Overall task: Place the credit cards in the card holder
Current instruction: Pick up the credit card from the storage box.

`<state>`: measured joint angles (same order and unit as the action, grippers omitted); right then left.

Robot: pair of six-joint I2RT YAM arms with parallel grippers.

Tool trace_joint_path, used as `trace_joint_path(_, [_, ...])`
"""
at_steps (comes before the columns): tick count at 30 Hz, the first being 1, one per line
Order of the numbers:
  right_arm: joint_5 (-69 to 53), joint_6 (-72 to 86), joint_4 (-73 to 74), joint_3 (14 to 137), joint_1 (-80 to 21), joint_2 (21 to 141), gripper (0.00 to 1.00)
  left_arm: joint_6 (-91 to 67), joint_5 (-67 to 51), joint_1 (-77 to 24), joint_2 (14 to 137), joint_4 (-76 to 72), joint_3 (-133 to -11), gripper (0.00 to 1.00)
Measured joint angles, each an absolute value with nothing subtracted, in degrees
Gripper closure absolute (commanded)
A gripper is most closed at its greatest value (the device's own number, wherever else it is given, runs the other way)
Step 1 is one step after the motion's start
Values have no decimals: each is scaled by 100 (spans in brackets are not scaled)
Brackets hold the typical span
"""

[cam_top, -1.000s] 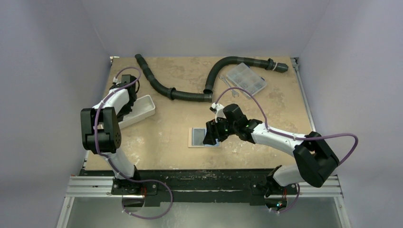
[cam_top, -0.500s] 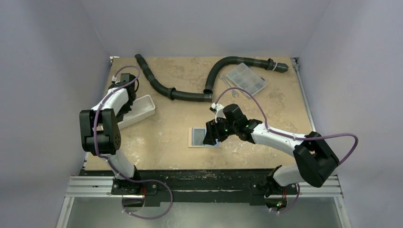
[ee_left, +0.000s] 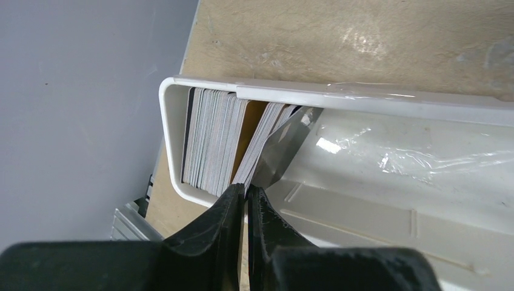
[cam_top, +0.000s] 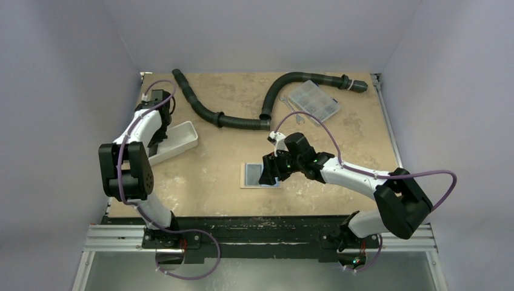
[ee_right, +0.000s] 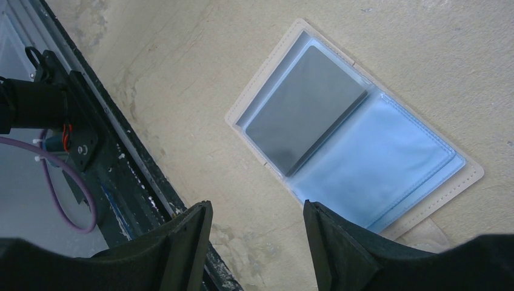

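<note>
My left gripper is closed on the leaning card (ee_left: 286, 148) at the open side of the stack. The card would come along out of the tray if I lifted now.
In the left wrist view, credit cards (ee_left: 212, 136) stand on edge in a stack at one end of a white tray (ee_left: 363, 97). A few cards (ee_left: 267, 130) lean away from that stack. My left gripper (ee_left: 246, 189) is shut on the lower edge of one leaning card. The card holder (cam_top: 251, 176) lies open on the table, pale blue inside (ee_right: 376, 163), with one dark card (ee_right: 306, 109) in a pocket. My right gripper (ee_right: 257, 209) hovers open over the holder's near edge, holding nothing.
A black corrugated hose (cam_top: 236, 118) curves across the back of the table, and a clear compartment box (cam_top: 313, 100) sits at the back right. The white tray (cam_top: 182, 136) lies by the left wall. The black front rail (ee_right: 91, 157) runs close beside the holder.
The left jaws have closed onto the leaning card, and the left arm's wrist has shifted slightly towards the back. The right arm has not moved.
</note>
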<state>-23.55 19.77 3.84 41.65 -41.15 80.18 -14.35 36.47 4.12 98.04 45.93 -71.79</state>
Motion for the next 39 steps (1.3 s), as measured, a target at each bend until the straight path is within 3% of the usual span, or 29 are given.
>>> trace_joint_path(16, [-2049, 1962, 631, 4178, -4115, 8018, 34, -1452, 2467, 412, 8803, 5004, -7415, 100])
trace_joint_path(22, [-2005, 2053, 821, 4399, -4077, 8018, 33, -1564, 888, 427, 8123, 4794, -7531, 100])
trace_joint_path(26, [-2438, 2432, 548, 4480, -3918, 8018, 31, -2117, -1337, 412, 7443, 3649, -7157, 100])
trace_joint_path(30, [-3131, 3153, -292, 4475, -3649, 8016, 23, -3081, -2945, -115, 6941, 1769, -6152, 100])
trace_joint_path(39, [-4209, 5168, -3030, 4066, -2620, 7485, 19, -5078, -4670, -1500, 7124, -1828, -4665, 100])
